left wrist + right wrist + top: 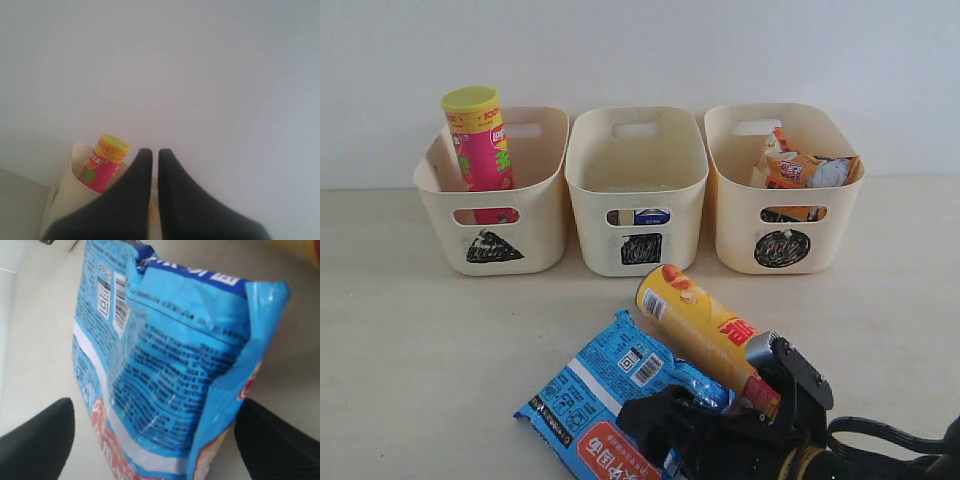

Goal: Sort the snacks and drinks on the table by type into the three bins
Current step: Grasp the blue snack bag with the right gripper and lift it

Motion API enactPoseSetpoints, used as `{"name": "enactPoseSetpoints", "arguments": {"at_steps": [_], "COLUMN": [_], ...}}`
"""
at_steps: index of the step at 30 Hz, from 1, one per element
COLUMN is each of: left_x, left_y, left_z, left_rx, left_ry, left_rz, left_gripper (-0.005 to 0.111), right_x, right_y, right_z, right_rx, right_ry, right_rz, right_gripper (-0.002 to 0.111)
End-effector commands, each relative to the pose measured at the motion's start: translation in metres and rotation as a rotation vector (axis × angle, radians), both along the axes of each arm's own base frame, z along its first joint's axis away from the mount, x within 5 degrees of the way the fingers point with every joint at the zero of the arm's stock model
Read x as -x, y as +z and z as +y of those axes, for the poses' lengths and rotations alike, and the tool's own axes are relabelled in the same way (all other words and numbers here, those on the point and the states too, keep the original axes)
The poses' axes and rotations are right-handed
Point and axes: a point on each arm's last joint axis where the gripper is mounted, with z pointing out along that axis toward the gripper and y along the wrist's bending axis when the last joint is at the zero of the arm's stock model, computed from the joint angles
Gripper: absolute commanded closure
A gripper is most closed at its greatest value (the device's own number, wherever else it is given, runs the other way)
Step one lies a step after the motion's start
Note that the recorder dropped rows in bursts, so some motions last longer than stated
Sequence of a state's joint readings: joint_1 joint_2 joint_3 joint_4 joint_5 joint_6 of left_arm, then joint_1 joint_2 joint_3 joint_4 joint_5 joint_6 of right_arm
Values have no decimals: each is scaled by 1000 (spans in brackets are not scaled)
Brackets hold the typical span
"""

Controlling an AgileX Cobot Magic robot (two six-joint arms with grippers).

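My right gripper pinches the blue crinkly bag (165, 340) by its edge (172, 422) beside the red label next. That bag then goes into the circle bin.
A blue crinkly bag (605, 385) (165, 340) lies on the table (410, 330) near the front. My right gripper (730, 405) (160, 440) stands open, with one black finger on each side of the bag's end and a gap between each finger and the bag. A yellow-red chip tube (705, 335) lies tilted just beyond the bag's far edge. The pink tube (480, 140) (106, 165) stands in the triangle bin (535, 235). Cartons (650, 216) show through the square bin's (680, 180) slot. An orange bag (790, 168) sits in the circle bin (735, 235). My left gripper (151, 152) is shut and empty, out of the fixed camera's view, pointing towards the triangle bin.
The three bins stand in a row at the back against a white wall (640, 50). My right arm and its cable (880, 440) fill the front right corner. Bare table stretches on the left and the right of the blue bag.
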State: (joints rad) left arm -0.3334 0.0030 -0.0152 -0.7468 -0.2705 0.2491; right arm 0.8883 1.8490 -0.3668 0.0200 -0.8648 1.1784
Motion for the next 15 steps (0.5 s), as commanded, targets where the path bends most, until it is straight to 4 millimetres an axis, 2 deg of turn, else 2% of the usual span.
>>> {"name": "enactPoseSetpoints", "arguments": {"at_steps": [1, 12, 13, 15], "left_x": [0, 0, 0, 0], "left_y": [-2, -2, -2, -2], "left_z": [0, 0, 0, 0], "left_rx": [8, 8, 8, 8], "left_ry": [-4, -4, -4, -4], "left_rz": [8, 8, 8, 8], "left_gripper": [103, 103, 103, 103], "right_x": [-7, -30, -32, -35], "right_y": [0, 10, 11, 8], "right_z": [6, 30, 31, 32], "right_rx": [20, 112, 120, 141], "right_ry": [-2, 19, 23, 21], "right_rz": [-19, -60, -67, -52], "right_gripper": [28, 29, 31, 51]}}
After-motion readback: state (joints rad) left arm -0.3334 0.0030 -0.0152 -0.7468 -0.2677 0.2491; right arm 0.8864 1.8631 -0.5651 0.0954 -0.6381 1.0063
